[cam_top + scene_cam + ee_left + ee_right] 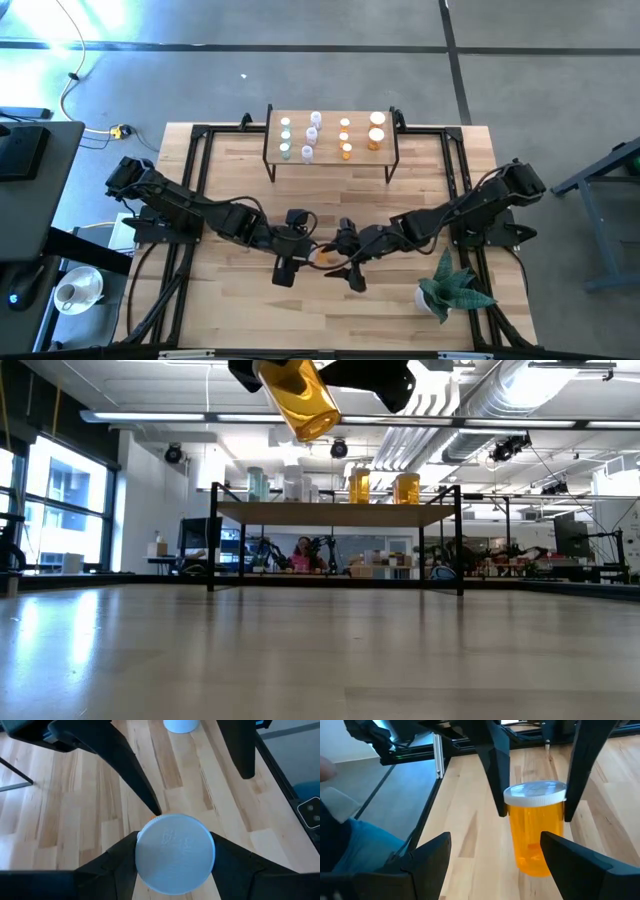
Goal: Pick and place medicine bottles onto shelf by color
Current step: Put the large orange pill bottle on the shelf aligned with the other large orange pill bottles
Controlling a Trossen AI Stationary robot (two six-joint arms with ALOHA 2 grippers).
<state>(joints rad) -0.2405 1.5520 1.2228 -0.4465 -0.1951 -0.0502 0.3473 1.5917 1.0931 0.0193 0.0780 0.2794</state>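
Note:
The orange bottle needs to go among the orange bottles on the shelf, so my right gripper will next grab the bottle by its body [330,259] below the white cap [326,257].
An orange medicine bottle [537,835] with a white cap [175,852] hangs in the air over the front middle of the table, my left gripper [303,250] shut on it. My right gripper [495,860] is open. Its two fingers stand on either side of the bottle's lower body, and I see no touch. The shelf [330,150] stands at the far middle of the table on black legs. Several bottles stand on it: greenish ones at its left, whitish ones in the middle, orange ones [375,130] at its right. My left gripper pinches the white cap by its rim [142,845] between its two fingers, one on each side. The fingers [495,770] come from the table's left, slanting down, with the cap's flat top facing the wrist. The bottle [298,400] is lifted clear, tilted, its base away from the gripper.
A green plant in a white pot [452,290] stands at the front right of the table, close to my right arm. Black frame rails [195,190] run along the table's left and right sides. A white cup [75,292] sits off the table at the left.

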